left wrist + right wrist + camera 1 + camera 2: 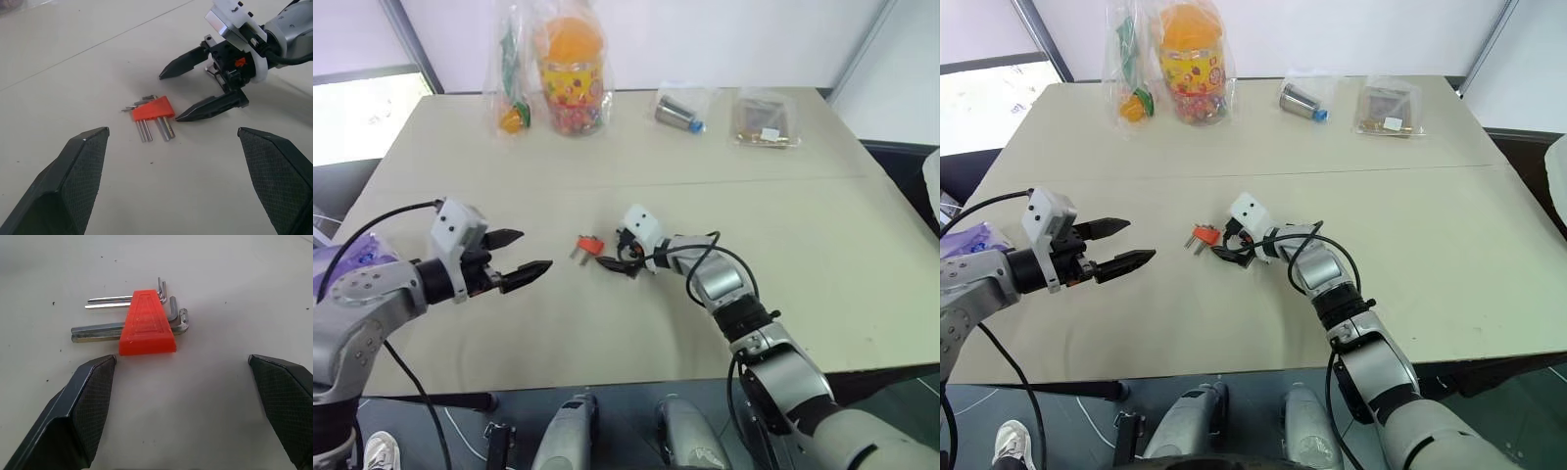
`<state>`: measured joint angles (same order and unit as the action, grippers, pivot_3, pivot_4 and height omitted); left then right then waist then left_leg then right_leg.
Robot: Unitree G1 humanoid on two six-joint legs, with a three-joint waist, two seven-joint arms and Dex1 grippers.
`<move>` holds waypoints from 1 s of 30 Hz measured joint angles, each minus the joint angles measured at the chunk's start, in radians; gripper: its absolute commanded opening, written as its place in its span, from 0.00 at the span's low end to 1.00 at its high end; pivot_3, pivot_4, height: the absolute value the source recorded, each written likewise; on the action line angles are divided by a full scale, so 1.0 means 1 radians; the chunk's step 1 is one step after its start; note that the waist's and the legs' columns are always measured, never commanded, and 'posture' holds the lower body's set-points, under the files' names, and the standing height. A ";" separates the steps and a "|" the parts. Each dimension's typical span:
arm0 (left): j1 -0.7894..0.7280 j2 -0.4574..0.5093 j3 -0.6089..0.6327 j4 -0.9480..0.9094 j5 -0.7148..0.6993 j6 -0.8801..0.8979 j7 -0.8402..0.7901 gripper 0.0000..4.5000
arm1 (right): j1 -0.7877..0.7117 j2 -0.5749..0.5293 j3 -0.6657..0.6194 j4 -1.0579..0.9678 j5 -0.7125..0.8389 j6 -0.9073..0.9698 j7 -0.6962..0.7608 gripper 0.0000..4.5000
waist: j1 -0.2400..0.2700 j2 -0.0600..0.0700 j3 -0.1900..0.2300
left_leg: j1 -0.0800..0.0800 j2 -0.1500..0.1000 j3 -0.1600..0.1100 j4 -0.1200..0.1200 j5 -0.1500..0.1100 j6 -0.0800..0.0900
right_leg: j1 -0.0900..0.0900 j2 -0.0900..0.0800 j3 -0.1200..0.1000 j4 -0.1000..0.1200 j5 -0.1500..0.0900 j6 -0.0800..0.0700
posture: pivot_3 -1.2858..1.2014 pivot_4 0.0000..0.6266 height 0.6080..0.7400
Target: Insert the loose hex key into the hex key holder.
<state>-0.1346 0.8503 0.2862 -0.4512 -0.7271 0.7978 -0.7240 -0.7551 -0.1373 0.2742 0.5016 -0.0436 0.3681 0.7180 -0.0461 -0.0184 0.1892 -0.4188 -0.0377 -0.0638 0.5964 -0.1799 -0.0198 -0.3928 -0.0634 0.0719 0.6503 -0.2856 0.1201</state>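
Thin metal keys jut out from both sides of the holder, so my right gripper should next grab it by the bare wide end of its red-orange block (592,245) (154,109).
The hex key holder (590,245), a small red-orange block with several metal keys through it, lies flat on the beige table (822,245) at mid-table. My right gripper (622,259) sits just right of it, low over the table. It is open, and the holder (146,323) lies just ahead of its fingertips, off the left one. My left gripper (524,257) hovers open to the holder's left, pointing at it, with a clear gap between. From the left wrist I see the holder (152,108) and the right gripper (169,97) behind it. The loose hex key is hidden or out of view.
Along the table's far edge stand a bagged jar with an orange lid (570,73), a bag with green and orange items (512,83), a bagged metal cylinder (680,113) and a flat packet (764,125). A seam (754,181) crosses the tabletop behind the holder.
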 measured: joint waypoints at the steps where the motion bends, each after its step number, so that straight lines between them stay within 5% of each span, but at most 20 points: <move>1: 0.000 0.000 0.000 0.000 0.000 0.000 0.000 0.97 | -0.001 0.001 0.000 0.001 0.000 0.000 0.002 1.00 | 0.000 0.000 0.000 | 0.000 0.000 0.000 0.000 0.000 0.000 | 0.000 0.000 0.000 0.000 0.000 0.000 | 0.52 0.24 1.00; 30: 0.000 -0.019 0.000 -0.002 0.021 0.000 0.010 0.97 | 0.011 0.041 0.047 -0.031 -0.054 -0.042 -0.003 1.00 | -0.024 0.000 0.000 | 0.001 0.001 0.000 -0.004 0.000 -0.001 | -0.001 0.000 0.001 0.000 0.000 -0.001 | 0.52 0.24 1.00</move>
<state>-0.1347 0.8315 0.2861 -0.4531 -0.7066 0.7977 -0.7137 -0.7445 -0.0959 0.3213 0.4710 -0.0975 0.3263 0.7155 -0.0705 -0.0185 0.1889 -0.4175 -0.0368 -0.0636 0.5922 -0.1803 -0.0204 -0.3940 -0.0634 0.0724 0.6498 -0.2860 0.1188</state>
